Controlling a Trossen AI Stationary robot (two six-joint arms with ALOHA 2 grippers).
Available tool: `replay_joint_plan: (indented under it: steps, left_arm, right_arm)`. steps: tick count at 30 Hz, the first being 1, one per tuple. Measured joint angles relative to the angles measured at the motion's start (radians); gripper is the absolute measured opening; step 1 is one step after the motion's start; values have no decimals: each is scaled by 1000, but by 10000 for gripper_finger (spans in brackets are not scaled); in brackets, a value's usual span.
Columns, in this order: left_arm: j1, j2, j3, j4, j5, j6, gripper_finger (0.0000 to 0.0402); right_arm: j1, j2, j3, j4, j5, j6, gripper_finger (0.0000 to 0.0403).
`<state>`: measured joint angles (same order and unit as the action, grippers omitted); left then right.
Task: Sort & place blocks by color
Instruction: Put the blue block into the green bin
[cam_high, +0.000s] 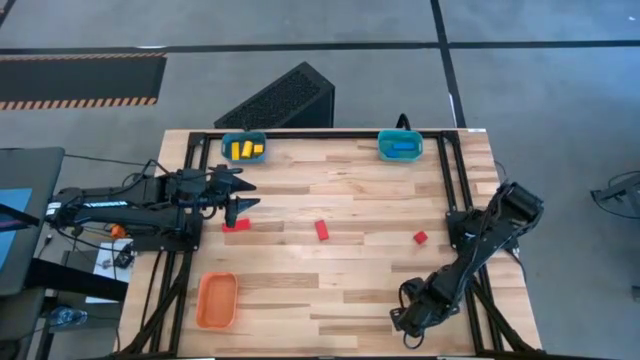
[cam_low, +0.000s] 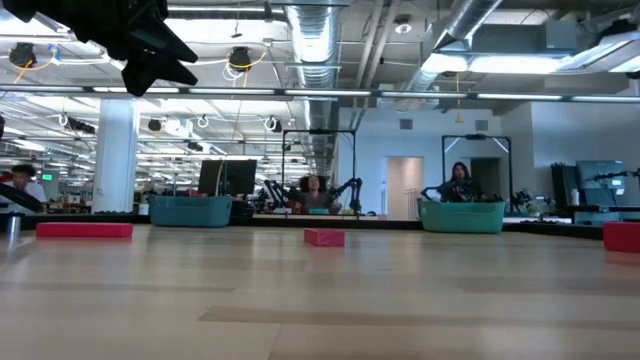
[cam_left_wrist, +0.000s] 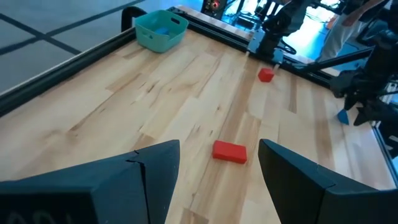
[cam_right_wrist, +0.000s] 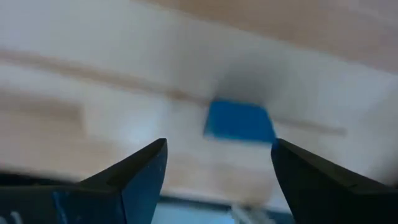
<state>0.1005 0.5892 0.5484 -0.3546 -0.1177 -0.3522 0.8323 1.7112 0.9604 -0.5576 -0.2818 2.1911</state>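
Note:
The robot's right gripper should move about 3 cm across toward the blue block (cam_right_wrist: 239, 121) and about 2 cm down before it closes on the block. Its fingers are above and short of the block, so they would miss if they closed now.
My left gripper (cam_high: 248, 196) (cam_left_wrist: 217, 180) is open and hovers above the table's left part, just beyond a red bar (cam_high: 236, 225) (cam_low: 84, 230). A second red bar (cam_high: 322, 230) (cam_left_wrist: 229, 151) lies flat mid-table, ahead of its fingers. A red cube (cam_high: 420, 237) (cam_left_wrist: 266, 75) sits further right. My right gripper (cam_high: 408, 322) (cam_right_wrist: 217, 168) is open near the table's near edge, pointing down at a blue block (cam_right_wrist: 239, 121) that lies flat on the wood ahead of its fingers. Yellow blocks (cam_high: 245, 150) lie in the left teal tray, blue ones (cam_high: 402, 147) in the right teal tray.
Two teal trays (cam_high: 228, 146) (cam_high: 384, 146) stand at the far edge, and an orange tray (cam_high: 216, 300) at the near left. A black frame (cam_high: 452, 180) borders the table. The right arm (cam_high: 490, 235) lies over the right side. People show in the room behind (cam_low: 460, 180).

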Motion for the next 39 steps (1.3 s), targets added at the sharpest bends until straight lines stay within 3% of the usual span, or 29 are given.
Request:
replay_joint_plan:
  steps: [8, 12, 18, 24, 30, 35, 39]
  left_arm:
    - [0, 0, 0, 1, -24, 23, 206]
    - [0, 0, 0, -1, -22, 19, 206]
    - [0, 0, 0, -10, -27, 20, 206]
    - [0, 0, 0, -31, -54, 10, 206]
    - [0, 9, 0, -57, -113, 2, 206]
    - [3, 35, 1, -22, -353, 31, 206]
    - [26, 66, 1, 42, -520, 39, 206]
  right_arm:
    - [-41, 84, 3, 22, -50, -49, 301]
    - [-74, 83, 2, 22, -83, -138, 254]
    - [-128, 56, -2, -34, -90, -301, 120]
    - [-238, -25, -2, -140, -67, -492, 119]
    - [-489, -159, -1, -359, 126, -855, 119]
    - [-816, -255, -1, -431, 252, -1217, 119]
    - [-1081, -290, -1, -386, 278, -1502, 119]
